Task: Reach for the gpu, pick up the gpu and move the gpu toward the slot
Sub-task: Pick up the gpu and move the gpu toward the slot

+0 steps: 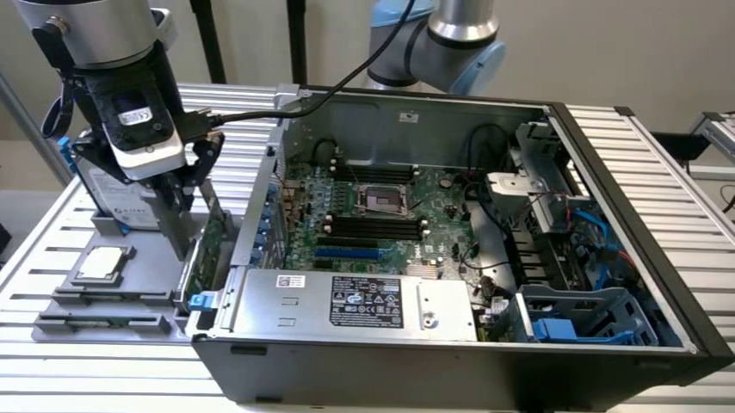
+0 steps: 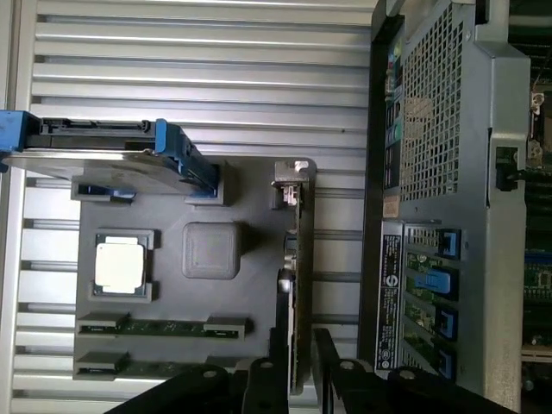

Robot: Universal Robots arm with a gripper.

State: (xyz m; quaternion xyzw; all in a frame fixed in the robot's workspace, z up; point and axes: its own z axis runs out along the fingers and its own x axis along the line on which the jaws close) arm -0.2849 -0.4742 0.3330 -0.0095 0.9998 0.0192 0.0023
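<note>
The holder holds the GPU's lower corners, and the computer case's side (image 1: pixel 260 215) rises close by. I should next grab the GPU with my gripper by its upper edge (image 1: pixel 212 217) to move it.
The gpu (image 1: pixel 208 244) stands on edge in the grey holder tray (image 1: pixel 71 324), just outside the open computer case; green board shows in the exterior view. In the wrist view the gpu (image 2: pixel 293 233) is a thin dark blade with its metal bracket at the far end. My gripper (image 1: pixel 193 231) has come down over it, one finger on each side. In the wrist view the gripper (image 2: pixel 297 302) straddles the card's near end, open, with a small gap still showing beside one finger. The blue slot (image 1: pixel 348 255) lies on the motherboard inside the case.
On the holder tray (image 2: pixel 211 252) also sit a silver hard drive with blue rails (image 1: pixel 113 194) (image 2: pixel 103 147), a square silver chip (image 1: pixel 101 261) (image 2: pixel 121 265) and memory sticks (image 2: pixel 164 326). The case wall (image 2: pixel 431 129) rises close beside the card.
</note>
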